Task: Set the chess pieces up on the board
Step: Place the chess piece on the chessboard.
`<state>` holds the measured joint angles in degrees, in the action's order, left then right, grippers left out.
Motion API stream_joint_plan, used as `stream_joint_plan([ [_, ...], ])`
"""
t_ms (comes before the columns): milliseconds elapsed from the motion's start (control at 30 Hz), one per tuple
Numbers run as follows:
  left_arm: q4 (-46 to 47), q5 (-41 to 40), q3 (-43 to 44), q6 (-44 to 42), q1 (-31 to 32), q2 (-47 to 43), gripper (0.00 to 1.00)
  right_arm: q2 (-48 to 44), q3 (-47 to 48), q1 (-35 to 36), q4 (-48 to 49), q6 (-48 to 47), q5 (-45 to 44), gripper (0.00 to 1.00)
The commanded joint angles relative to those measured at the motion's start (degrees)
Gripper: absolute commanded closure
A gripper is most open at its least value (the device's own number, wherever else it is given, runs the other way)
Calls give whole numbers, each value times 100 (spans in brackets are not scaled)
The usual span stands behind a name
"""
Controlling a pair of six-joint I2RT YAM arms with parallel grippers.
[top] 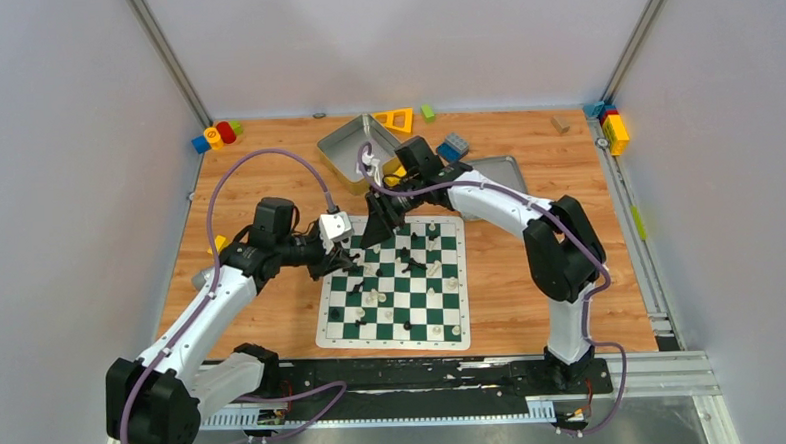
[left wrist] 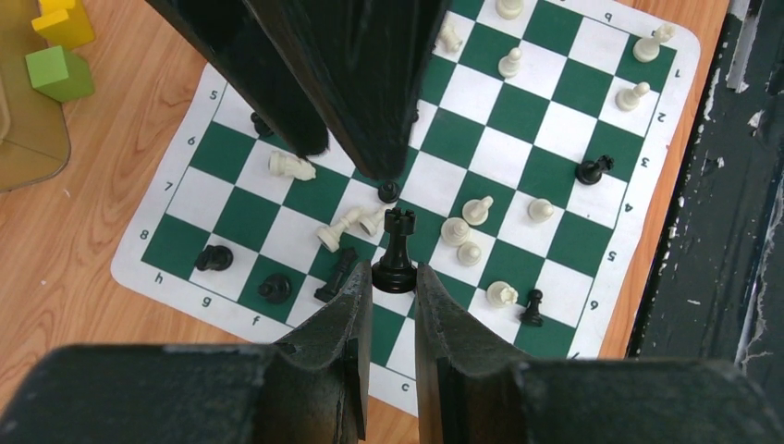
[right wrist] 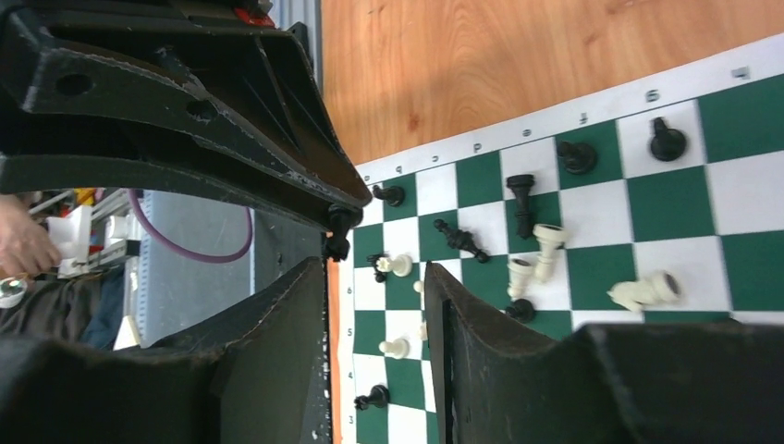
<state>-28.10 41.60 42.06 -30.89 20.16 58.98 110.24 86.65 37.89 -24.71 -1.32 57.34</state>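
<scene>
Next, my right gripper reaches the black rook and grabs its head (right wrist: 337, 248), so the rook's base stays free to stand on the empty corner square (right wrist: 747, 118).
The green and white board (top: 346, 329) lies mid-table with several black and cream chess pieces scattered on it, some upright, some lying down. In the left wrist view a cream piece (left wrist: 291, 166) and a black piece (left wrist: 334, 275) lie on their sides. My left gripper (left wrist: 393, 277) is shut on the base of a black rook (left wrist: 396, 236), over the board's far-left part (top: 348, 256). My right gripper (right wrist: 374, 268) is open and empty, hovering over the board's far-left corner (top: 377, 231), close to the left gripper.
A grey metal tray (top: 351, 149) stands behind the board, and a second tray (top: 502, 172) lies under the right arm. Colourful blocks sit at the back left (top: 215, 135) and the back right (top: 613, 127). A green block (left wrist: 60, 72) lies beside the board.
</scene>
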Motion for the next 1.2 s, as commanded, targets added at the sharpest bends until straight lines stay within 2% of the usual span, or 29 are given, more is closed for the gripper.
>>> stream_joint_plan([
  [0,250,156,203,245,23,-93,78,165,242,209,279,286,406,54],
  [200,282,106,188,289,17,-109,78,261,308,323,293,294,481,55],
  [333,295,95,182,303,18,-113,78,319,341,364,294,311,487,60],
  [533,267,75,169,287,18,-115,78,356,380,368,284,308,521,78],
  [733,323,-31,132,354,23,-132,76,252,298,368,282,227,461,91],
  [833,346,-107,112,397,18,-133,65,198,316,360,248,187,332,97],
  [1000,275,-442,101,454,14,-234,30,227,661,323,-20,-121,-422,100],
  [1067,207,-780,77,430,14,-374,22,360,941,321,-254,-284,-842,100],
  [1167,16,-1313,-18,327,-15,-607,17,741,1609,317,-791,-560,-1443,100],
])
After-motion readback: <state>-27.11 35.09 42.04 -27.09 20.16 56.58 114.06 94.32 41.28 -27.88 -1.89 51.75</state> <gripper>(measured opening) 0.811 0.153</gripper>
